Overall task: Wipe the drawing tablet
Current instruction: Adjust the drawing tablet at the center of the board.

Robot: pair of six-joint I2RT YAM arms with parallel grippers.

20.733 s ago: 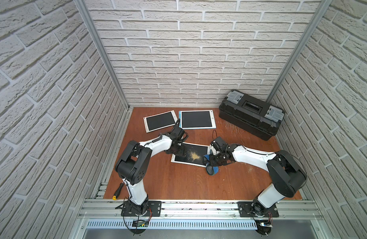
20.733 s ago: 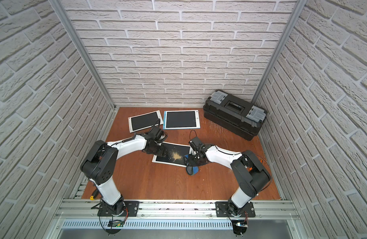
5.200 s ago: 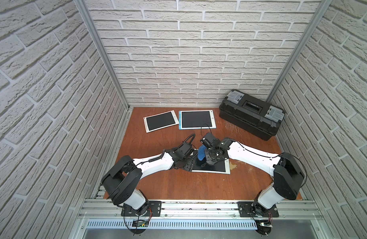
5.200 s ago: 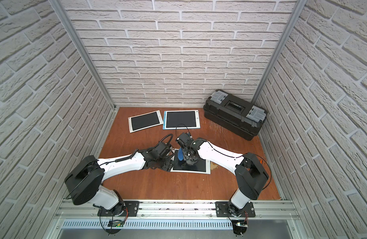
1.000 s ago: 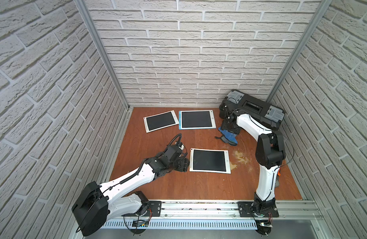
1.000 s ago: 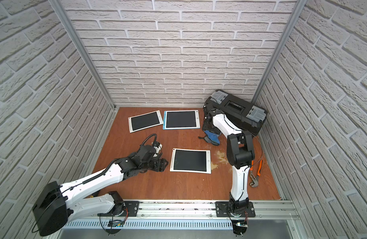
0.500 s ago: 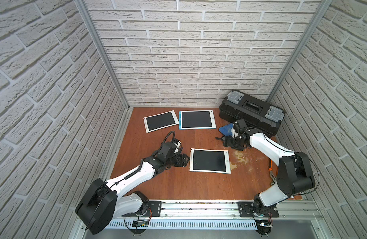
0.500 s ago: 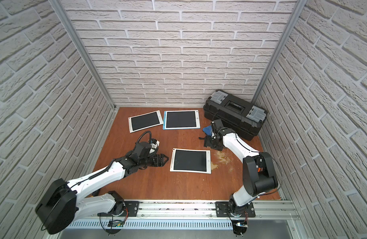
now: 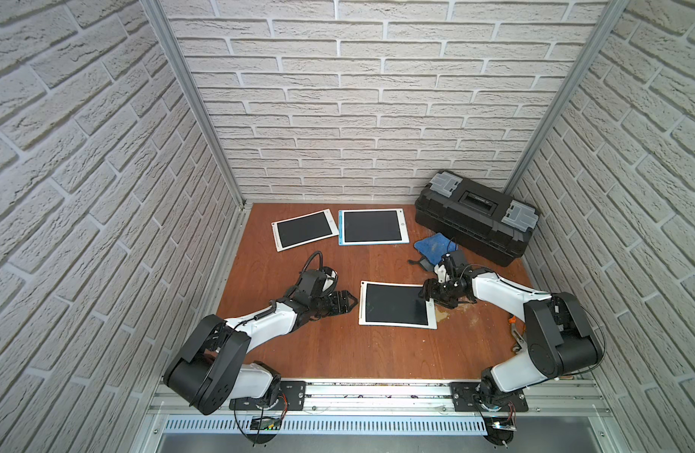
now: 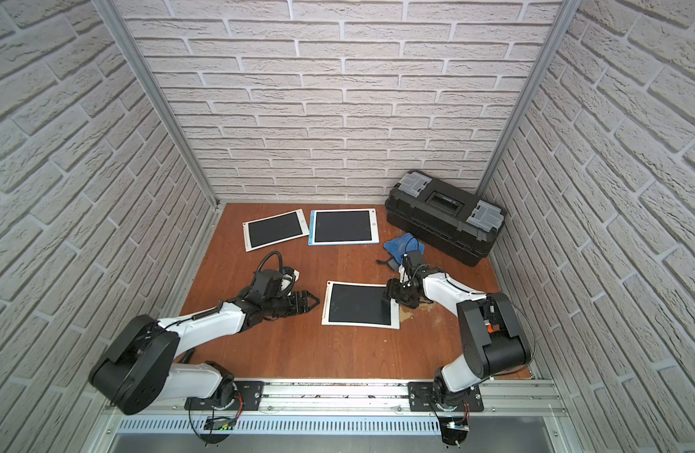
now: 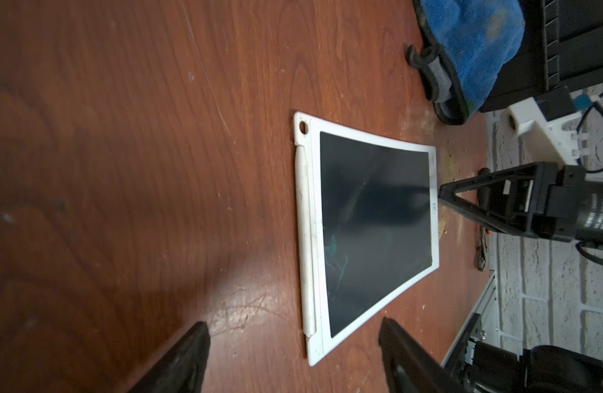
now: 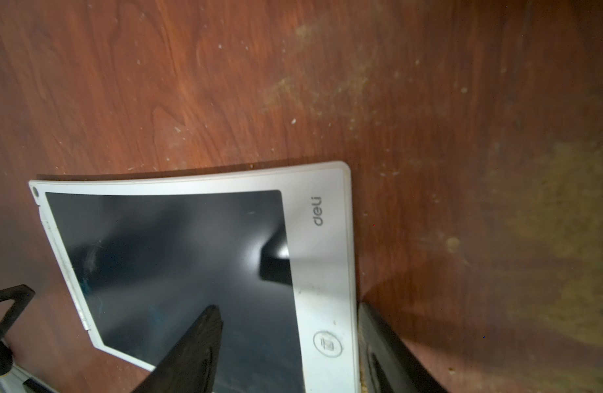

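My left gripper picks up the drawing tablet by its white frame edge opposite my right gripper next, and this leaves the tablet's sides open to wipe.
The drawing tablet (image 9: 395, 304) (image 10: 359, 304) lies flat at mid-table, white frame around a dark screen with faint smears. My left gripper (image 9: 348, 304) (image 11: 295, 354) hovers open just off the tablet's (image 11: 371, 221) left edge, holding nothing. My right gripper (image 9: 430, 296) (image 12: 290, 340) is open over the tablet's (image 12: 177, 245) right border. One finger stands above the screen and the other beside the edge. The blue cloth (image 9: 434, 243) (image 11: 473, 44) lies crumpled on the table by the toolbox, apart from both grippers.
A black toolbox (image 9: 475, 221) stands at the back right. Two more tablets (image 9: 304, 229) (image 9: 372, 226) lie at the back. Yellowish dust (image 9: 451, 310) is smeared on the table right of the tablet. A small hand tool (image 9: 512, 325) lies near the right wall.
My right gripper has left the blue cloth beside the toolbox and come forward to the tablet's right edge, its jaws now wider open. The left gripper has risen a little and moved a short way.
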